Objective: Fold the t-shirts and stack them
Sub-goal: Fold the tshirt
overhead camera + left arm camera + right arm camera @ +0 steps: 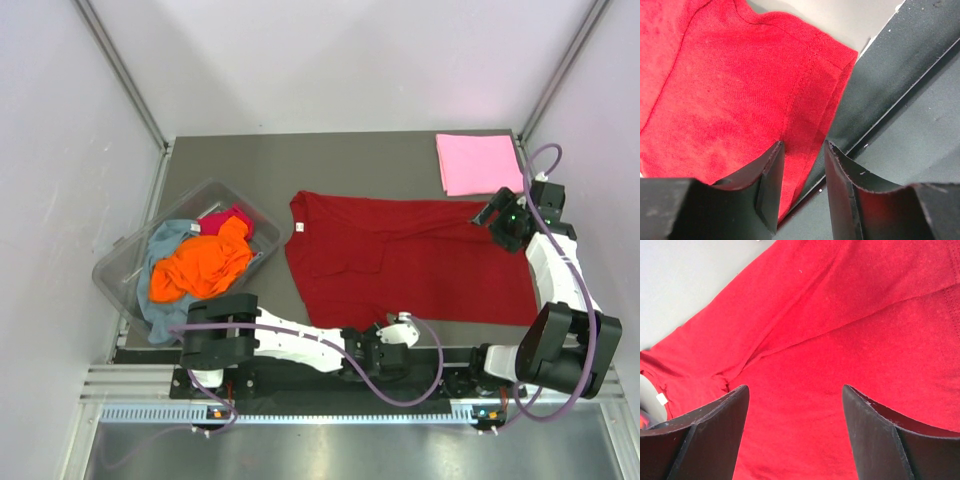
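My left gripper has one finger on each side of the red shirt's hem (pixel 802 154), so it should close on it now.
A dark red t-shirt (pixel 400 255) lies spread flat mid-table, its white neck label (pixel 299 228) at the left. A folded light pink t-shirt (pixel 478 163) lies at the back right. Orange (pixel 200 265), grey-blue (pixel 165 240) and magenta (pixel 228 218) shirts are heaped in the tub. My left gripper (pixel 392 330) is at the red shirt's near edge. In the left wrist view it (pixel 803 145) is narrowly open, with the shirt's hemmed edge (pixel 810 100) between the jaws. My right gripper (pixel 492 213) hovers over the shirt's right end, wide open (pixel 795 388) above red cloth (pixel 840 340).
The clear plastic tub (pixel 130 255) stands at the left edge of the grey table (pixel 300 160). A metal rail (pixel 300 385) runs along the near edge under the left arm. White walls close in at the sides and back.
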